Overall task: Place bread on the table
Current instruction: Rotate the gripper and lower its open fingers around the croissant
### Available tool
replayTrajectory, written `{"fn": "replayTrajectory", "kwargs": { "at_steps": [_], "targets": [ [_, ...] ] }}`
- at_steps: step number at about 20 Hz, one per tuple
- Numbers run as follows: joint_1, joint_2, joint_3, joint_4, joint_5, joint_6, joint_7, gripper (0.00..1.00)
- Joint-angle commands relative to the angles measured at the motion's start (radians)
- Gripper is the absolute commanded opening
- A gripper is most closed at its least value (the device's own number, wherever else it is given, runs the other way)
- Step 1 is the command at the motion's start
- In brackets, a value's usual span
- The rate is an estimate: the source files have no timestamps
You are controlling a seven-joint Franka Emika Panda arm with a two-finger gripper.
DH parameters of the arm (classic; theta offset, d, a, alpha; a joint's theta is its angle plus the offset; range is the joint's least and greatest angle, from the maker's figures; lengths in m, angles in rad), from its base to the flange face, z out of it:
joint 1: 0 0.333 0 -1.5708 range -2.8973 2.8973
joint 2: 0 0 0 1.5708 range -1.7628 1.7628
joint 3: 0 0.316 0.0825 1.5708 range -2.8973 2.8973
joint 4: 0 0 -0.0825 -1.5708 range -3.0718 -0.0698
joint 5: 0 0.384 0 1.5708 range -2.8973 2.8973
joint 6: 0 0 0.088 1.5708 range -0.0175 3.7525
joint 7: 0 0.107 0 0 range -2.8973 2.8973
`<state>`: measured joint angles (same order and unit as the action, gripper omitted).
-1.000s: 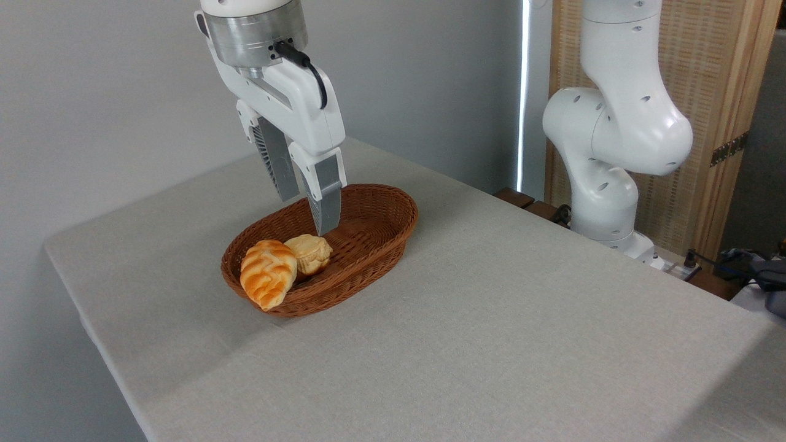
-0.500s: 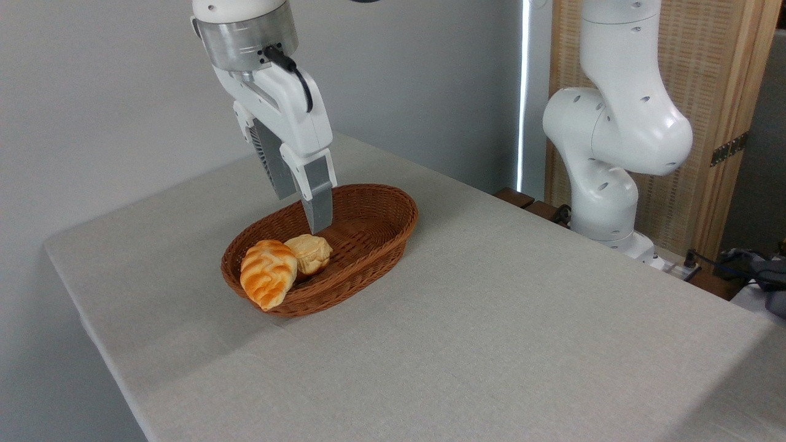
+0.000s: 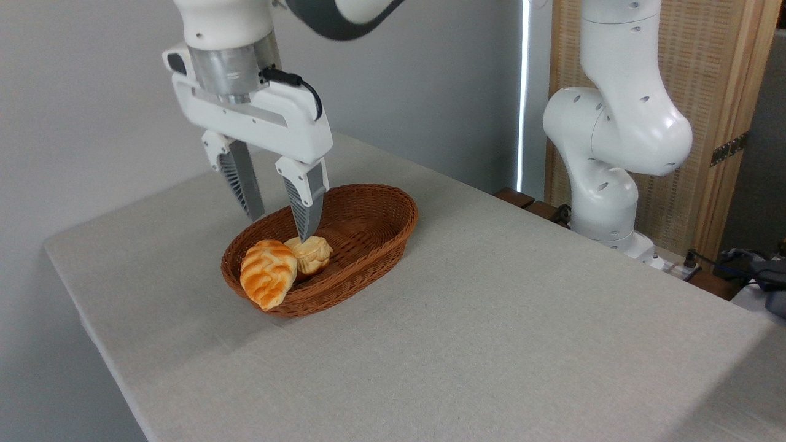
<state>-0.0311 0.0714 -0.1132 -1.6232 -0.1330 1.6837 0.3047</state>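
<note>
The robot's gripper will next grip the orange-golden bread across its ridged middle point(image 3: 267, 272), to move the bread from the basket's rim further into the basket.
The bread point(image 3: 268, 272), a glossy orange-golden loaf with pale ridges, lies at the near left end of a brown wicker basket point(image 3: 374, 227). A small pale-tan bun point(image 3: 312, 253) rests against its right side. My gripper point(image 3: 279, 227) hangs open just above and behind the bread, fingers pointing down. Its right fingertip point(image 3: 304, 233) is close over the bun, and its left finger point(image 3: 244, 185) stands over the basket's far left rim. Nothing is held. The table point(image 3: 491, 331) has a light grey-beige cloth.
The arm's white base point(image 3: 608, 153) stands at the table's far right edge, before a wooden slatted panel. Dark cables and gear lie at the far right. The table's left edge runs close to the basket.
The gripper has turned about its vertical axis, shifted left and dropped lower, so both open fingers now show side by side over the bread's end of the basket.
</note>
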Motion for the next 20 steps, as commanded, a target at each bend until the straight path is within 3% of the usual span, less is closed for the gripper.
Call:
{"fn": "replayTrajectory", "kwargs": {
  "at_steps": [1, 4, 8, 20],
  "targets": [
    [-0.003, -0.041, -0.026, -0.070, 0.062, 0.073, -0.269, 1.00],
    [-0.029, -0.032, -0.042, -0.087, 0.143, 0.114, -0.470, 1.00],
    [-0.102, -0.009, -0.043, -0.113, 0.234, 0.120, -0.587, 1.00],
    [-0.156, 0.076, -0.056, -0.112, 0.248, 0.200, -0.605, 1.00]
  ]
}}
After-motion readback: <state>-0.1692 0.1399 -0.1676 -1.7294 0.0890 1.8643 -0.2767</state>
